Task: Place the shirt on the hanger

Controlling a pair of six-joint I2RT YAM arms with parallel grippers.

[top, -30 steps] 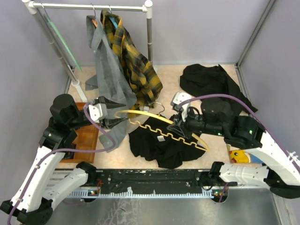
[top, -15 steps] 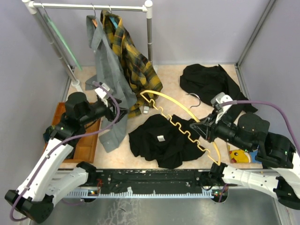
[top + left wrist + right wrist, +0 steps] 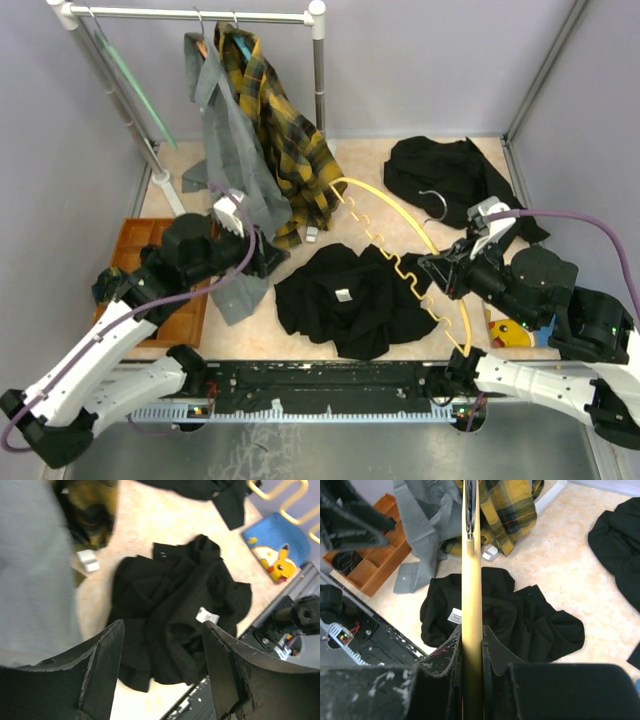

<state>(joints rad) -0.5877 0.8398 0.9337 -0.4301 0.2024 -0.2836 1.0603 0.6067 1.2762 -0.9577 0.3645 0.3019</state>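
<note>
I need to grab the black shirt's neck edge beside the white label (image 3: 343, 294) next with my left gripper, on the grey garment's side. This leaves the shirt's opening free for the hanger.
The black shirt (image 3: 350, 305) lies crumpled on the table near the front middle, its white label (image 3: 343, 294) facing up. My right gripper (image 3: 440, 272) is shut on the yellow hanger (image 3: 466, 322) and holds it in the air above the shirt's right edge. The hanger's silver hook (image 3: 435, 205) hangs over the far right. In the right wrist view the hanger (image 3: 471, 580) runs straight up from the pinched jaws (image 3: 472, 640), with the shirt (image 3: 530, 622) beneath. My left gripper (image 3: 264, 257) is open and empty, left of the shirt. Between its fingers (image 3: 162, 625) the shirt (image 3: 170, 605) shows below.
A rack (image 3: 200, 14) at the back holds a grey garment (image 3: 232, 150) and a yellow plaid shirt (image 3: 285, 130). Another black garment (image 3: 455, 170) lies at the back right. A wooden tray (image 3: 170, 300) stands front left, a blue cartoon item (image 3: 508, 333) front right, and a small white object (image 3: 313, 236) behind the shirt.
The right gripper has swung the hanger rightward and away, off the shirt's middle. The left arm has moved down toward the shirt and its jaws have closed somewhat but are still open.
</note>
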